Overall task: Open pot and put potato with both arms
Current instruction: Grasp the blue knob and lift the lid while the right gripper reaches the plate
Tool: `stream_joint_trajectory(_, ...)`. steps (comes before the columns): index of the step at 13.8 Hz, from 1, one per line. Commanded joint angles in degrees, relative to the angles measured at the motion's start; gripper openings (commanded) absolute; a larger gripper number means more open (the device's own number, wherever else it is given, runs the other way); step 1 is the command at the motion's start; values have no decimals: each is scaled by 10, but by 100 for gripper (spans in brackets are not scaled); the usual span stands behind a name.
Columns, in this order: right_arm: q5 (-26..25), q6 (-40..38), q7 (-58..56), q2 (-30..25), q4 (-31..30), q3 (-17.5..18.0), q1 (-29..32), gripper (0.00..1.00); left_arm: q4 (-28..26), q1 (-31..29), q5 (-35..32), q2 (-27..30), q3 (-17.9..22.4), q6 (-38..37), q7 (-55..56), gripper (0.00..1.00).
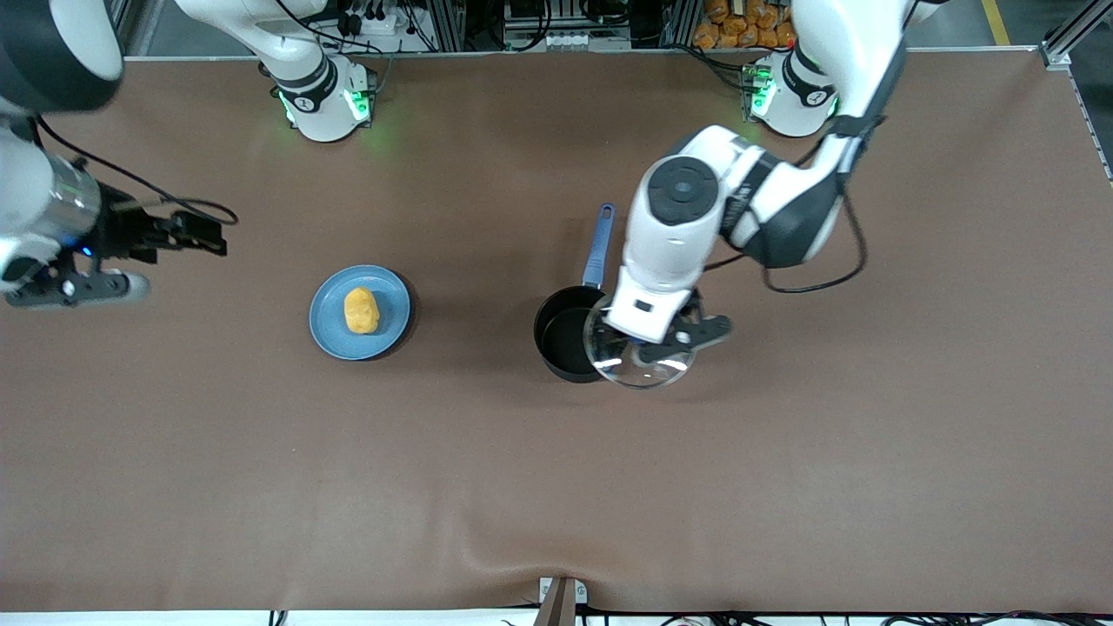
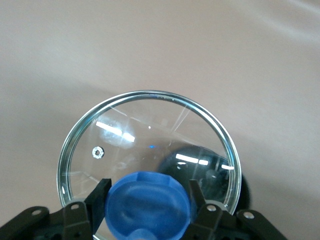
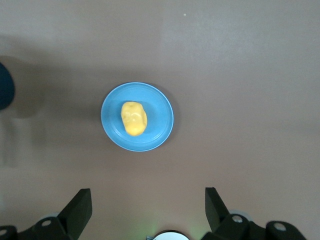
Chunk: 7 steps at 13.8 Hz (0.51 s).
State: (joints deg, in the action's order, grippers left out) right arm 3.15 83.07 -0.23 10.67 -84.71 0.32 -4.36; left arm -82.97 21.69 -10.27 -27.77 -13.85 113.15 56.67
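The yellow potato will go into the pot (image 1: 563,335), so next my right gripper will grip the potato by its middle (image 1: 361,309).
The black pot (image 1: 563,335) stands open with its blue handle (image 1: 598,248) pointing toward the robot bases; its inside shows nothing. My left gripper (image 1: 665,343) is shut on the blue knob (image 2: 149,202) of the round glass lid (image 1: 639,369) and holds it over the pot's rim toward the left arm's end of the table. The lid (image 2: 150,135) takes up the lower middle of the left wrist view. The yellow-orange potato (image 1: 361,310) lies on a light-blue plate (image 1: 326,326) toward the right arm's end. My right gripper (image 1: 196,233) is open and empty, high up; its wrist view shows the potato (image 3: 134,118) below.
The plate (image 3: 157,137) sits on the brown table cover. A dark round edge (image 3: 4,85) shows at the rim of the right wrist view. Both arm bases (image 1: 326,104) stand along the edge farthest from the front camera.
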Motion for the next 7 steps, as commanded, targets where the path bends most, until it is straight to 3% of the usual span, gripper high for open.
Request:
stream_joint_trajectory(1, -7, 45, -2, 18, -24, 3, -3, 100, -91, -60, 13, 76, -12, 1, -68, 31)
stream_joint_trajectory(7, -5, 287, -9, -2, -253, 7, -28, 100, -169, -166, 31, 105, -16, 19, -222, 31)
